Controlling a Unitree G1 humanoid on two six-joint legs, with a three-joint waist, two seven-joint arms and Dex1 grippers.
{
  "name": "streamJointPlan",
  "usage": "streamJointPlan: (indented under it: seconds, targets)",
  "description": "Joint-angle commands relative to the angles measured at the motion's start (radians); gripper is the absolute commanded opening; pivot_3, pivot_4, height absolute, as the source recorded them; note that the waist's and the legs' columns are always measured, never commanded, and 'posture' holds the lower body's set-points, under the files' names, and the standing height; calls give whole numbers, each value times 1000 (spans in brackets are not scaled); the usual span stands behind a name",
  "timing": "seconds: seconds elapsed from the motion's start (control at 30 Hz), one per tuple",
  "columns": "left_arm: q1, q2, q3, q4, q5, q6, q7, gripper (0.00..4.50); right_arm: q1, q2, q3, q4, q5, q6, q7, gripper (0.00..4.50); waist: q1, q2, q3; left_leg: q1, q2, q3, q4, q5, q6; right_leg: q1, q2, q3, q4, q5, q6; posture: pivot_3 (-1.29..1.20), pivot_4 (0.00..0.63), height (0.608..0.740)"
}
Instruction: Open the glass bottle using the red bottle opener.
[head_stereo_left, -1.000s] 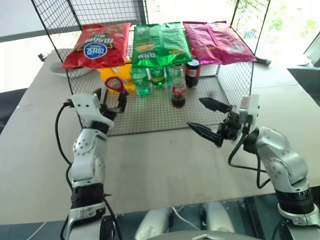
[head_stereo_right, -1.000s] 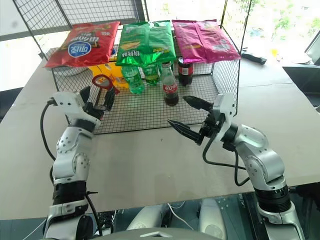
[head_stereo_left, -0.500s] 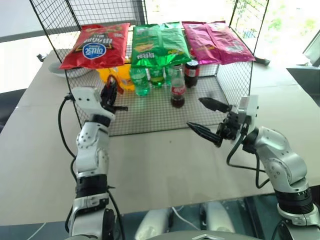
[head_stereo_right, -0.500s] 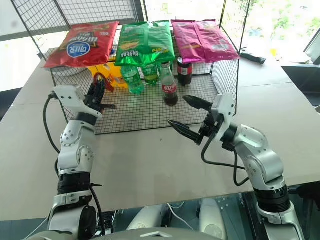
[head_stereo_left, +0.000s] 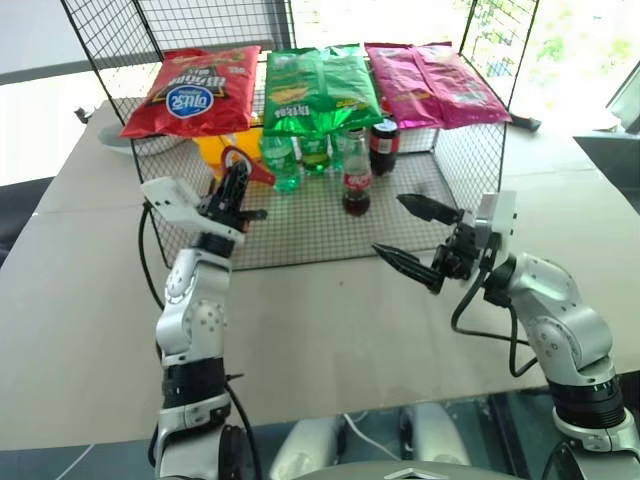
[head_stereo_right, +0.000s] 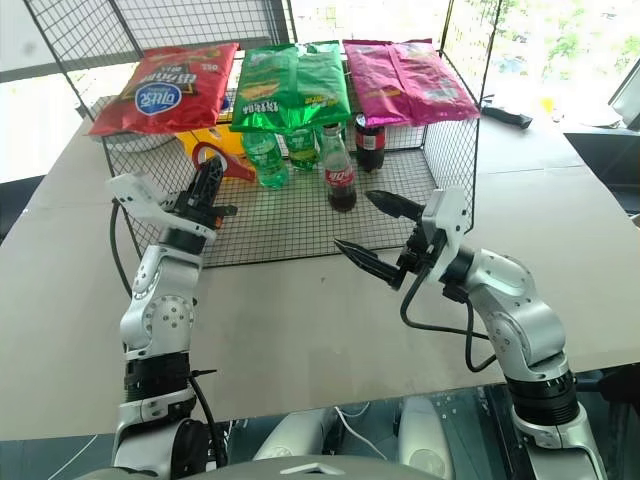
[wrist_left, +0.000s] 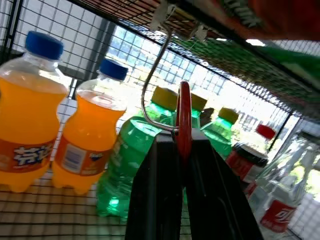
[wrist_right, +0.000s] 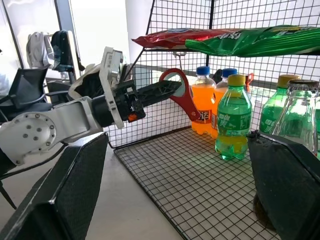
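Observation:
I need to grab the bottle opener by the handle's free lower end with my right gripper next, because the fingers of my left gripper cover it at its ring.
The red bottle opener (head_stereo_left: 243, 164) hangs tilted at the left front of the wire rack, ring end up, beside a thin metal hook (wrist_left: 150, 95). My left gripper (head_stereo_left: 238, 196) is shut on it just below the ring; the opener (wrist_right: 183, 96) also shows edge-on as a red strip (wrist_left: 184, 120) between the black fingers. The glass bottle (head_stereo_left: 356, 181), slim with dark drink and a red label, stands upright on the rack floor right of centre. My right gripper (head_stereo_left: 389, 224) hovers open just in front of the rack, to the right of the bottle and apart from it.
The wire rack (head_stereo_left: 300, 235) carries red (head_stereo_left: 195, 90), green (head_stereo_left: 318, 90) and magenta (head_stereo_left: 430, 85) snack bags on top. Orange soda bottles (wrist_left: 30, 115), green soda bottles (head_stereo_left: 283, 165) and a dark plastic cola bottle (head_stereo_left: 385, 145) stand behind the glass one. A grey table (head_stereo_left: 320, 330) lies in front.
My left gripper has closed on the red opener, rolled at the wrist and shifted slightly right and up, tilting the opener. The right arm has stayed still.

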Motion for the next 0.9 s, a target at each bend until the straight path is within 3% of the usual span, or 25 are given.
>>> streamJointPlan:
  seconds: [0.03, 0.27, 0.43, 0.63, 0.9]
  targets:
    - [9, 0, 24, -81, -135, 89, -17, 57, -6, 6, 1, -24, 3, -18, -4, 4500, 0, 0, 0, 0, 0, 0, 0, 0, 0, 0, 0, 0, 0, 0, 0, 0, 150, 740]
    - [62, 7, 23, -116, -311, 245, -50, 57, -12, 1, 1, -13, -15, -10, -23, 4500, -1, 0, 0, 0, 0, 0, 0, 0, 0, 0, 0, 0, 0, 0, 0, 0, 150, 740]
    - [87, 15, 19, -143, -445, 351, -77, 57, -47, 33, -5, -7, 15, 142, -164, 4500, 0, 0, 0, 0, 0, 0, 0, 0, 0, 0, 0, 0, 0, 0, 0, 0, 150, 740]
    - [108, 46, -70, -169, -532, 504, -158, 57, -148, 3, -15, -56, 262, 573, -273, 4500, 1, 0, 0, 0, 0, 0, 0, 0, 0, 0, 0, 1, 0, 0, 0, 0, 150, 740]
    - [97, 65, -116, -145, -546, 580, -229, 57, -255, -11, -31, -50, 495, 804, -282, 4500, -1, 0, 0, 0, 0, 0, 0, 0, 0, 0, 0, 0, 0, 0, -1, 0, 150, 740]
